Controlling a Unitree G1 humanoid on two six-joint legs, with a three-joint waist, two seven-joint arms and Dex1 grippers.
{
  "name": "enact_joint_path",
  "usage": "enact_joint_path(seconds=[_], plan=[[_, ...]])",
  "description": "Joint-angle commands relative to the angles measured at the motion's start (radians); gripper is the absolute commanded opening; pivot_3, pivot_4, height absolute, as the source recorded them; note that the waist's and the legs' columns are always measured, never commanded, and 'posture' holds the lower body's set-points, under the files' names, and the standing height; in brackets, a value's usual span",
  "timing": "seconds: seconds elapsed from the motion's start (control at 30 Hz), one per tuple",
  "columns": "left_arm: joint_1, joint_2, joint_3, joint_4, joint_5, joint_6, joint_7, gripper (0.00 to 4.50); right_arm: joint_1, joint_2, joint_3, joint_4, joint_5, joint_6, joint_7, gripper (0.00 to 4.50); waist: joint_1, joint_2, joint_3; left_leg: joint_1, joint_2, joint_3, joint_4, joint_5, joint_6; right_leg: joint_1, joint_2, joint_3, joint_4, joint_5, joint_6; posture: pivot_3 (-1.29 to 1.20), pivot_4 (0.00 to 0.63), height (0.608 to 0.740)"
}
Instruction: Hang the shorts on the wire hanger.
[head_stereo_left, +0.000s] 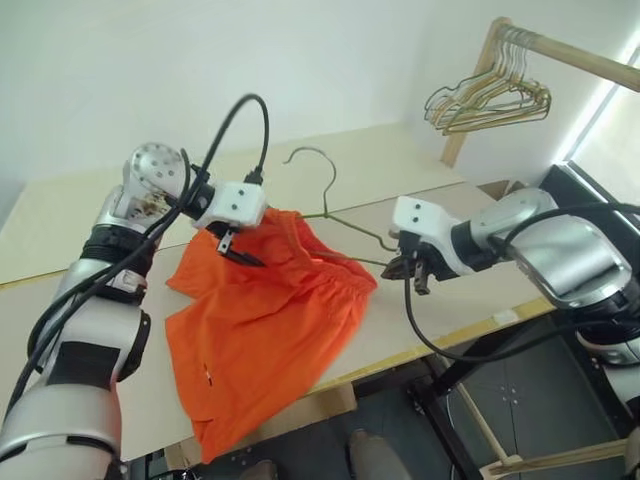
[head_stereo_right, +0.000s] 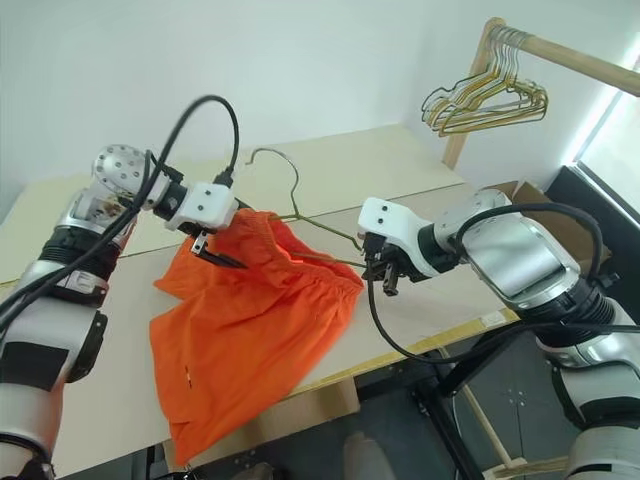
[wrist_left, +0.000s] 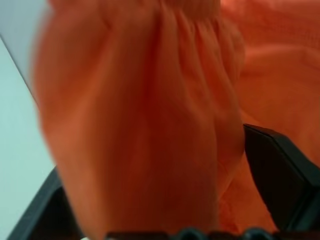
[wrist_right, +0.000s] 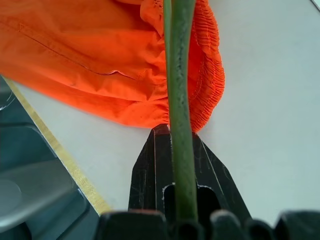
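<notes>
The left gripper next needs to grab the bunched waistband fold (head_stereo_left: 258, 244) to hang the shorts (head_stereo_left: 270, 320), since that fold stands up while the legs lie spread out.
The bright orange shorts (head_stereo_left: 270, 320) lie spread on the table, and one leg hangs over the front edge. My left gripper (head_stereo_left: 238, 250) is at their far left corner. In the left wrist view its black fingers (wrist_left: 280, 180) stand apart, with a bunched fold of the gathered waistband (wrist_left: 150, 125) between them. The thin dark wire hanger (head_stereo_left: 333, 180) lies behind the shorts, its hook pointing away from me. Its wire runs over the waistband to my right gripper (head_stereo_left: 412, 268). That gripper is shut on the wire (wrist_right: 178, 100) just off the shorts' right edge.
A bunch of gold and pale-green hangers (head_stereo_left: 490, 100) hangs from a wooden rail (head_stereo_left: 575, 50) at the back right. The pale table (head_stereo_left: 100, 220) extends left and behind the shorts. Its front edge (head_stereo_left: 450, 335) runs just below my right gripper.
</notes>
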Motion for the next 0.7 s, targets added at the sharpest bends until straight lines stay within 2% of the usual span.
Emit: enact_joint_path(seconds=[0.03,0.27,0.33,0.4,0.5,0.57,0.7], plan=[[-0.035,-0.007,0.022,0.039,0.019,-0.036,0.031,2.9,-0.031,-0.004,-0.037,-0.009,0.002,0.011,0.008,0.0,-0.006,0.0,0.0,0.0,0.0,0.0,0.0,0.0,0.0,0.0,0.0,0.0,0.0,0.0,0.0,-0.26,0.0,0.74],[-0.028,-0.011,0.048,0.069,0.01,-0.028,0.053,0.55,-0.035,-0.01,-0.042,-0.007,-0.001,0.012,0.015,0.0,-0.009,0.0,0.0,0.0,0.0,0.0,0.0,0.0,0.0,0.0,0.0,0.0,0.001,0.0,0.001,-0.27,0.0,0.74],[-0.025,-0.012,0.056,0.07,0.002,-0.019,0.048,0.01,-0.033,-0.013,-0.043,-0.008,-0.004,-0.002,0.019,0.0,-0.009,0.0,0.0,0.0,0.0,0.0,0.0,0.0,0.0,0.0,0.0,0.0,0.001,0.0,0.001,-0.27,0.0,0.74],[-0.013,-0.012,0.064,0.063,-0.001,-0.014,0.053,0.01,-0.01,-0.017,-0.057,-0.018,-0.013,-0.06,0.02,0.0,-0.009,0.0,0.0,-0.001,0.0,0.0,0.001,0.0,0.0,-0.001,-0.001,0.0,0.001,0.0,0.001,-0.27,0.0,0.74],[0.003,-0.016,0.077,0.047,-0.017,0.018,0.038,0.0,0.005,-0.025,-0.059,-0.026,-0.038,-0.077,-0.005,0.74,-0.009,0.0,0.0,-0.001,0.0,0.0,0.001,0.0,0.0,-0.001,-0.001,0.0,0.001,0.0,0.001,-0.27,0.0,0.74],[0.011,-0.017,0.085,0.034,-0.028,0.04,0.027,0.0,0.016,-0.039,-0.071,-0.024,-0.043,-0.079,-0.012,1.47,-0.009,0.0,0.0,-0.001,0.0,-0.001,0.001,0.0,0.0,-0.001,-0.001,0.0,0.001,0.0,0.001,-0.27,0.0,0.74],[0.025,-0.011,0.102,0.024,-0.035,0.083,0.043,0.0,0.087,-0.112,-0.185,-0.026,-0.009,-0.059,-0.014,2.87,-0.005,0.0,0.0,-0.002,0.0,-0.001,0.001,0.0,0.0,-0.001,-0.001,0.0,0.001,0.0,0.001,-0.26,0.0,0.74]])
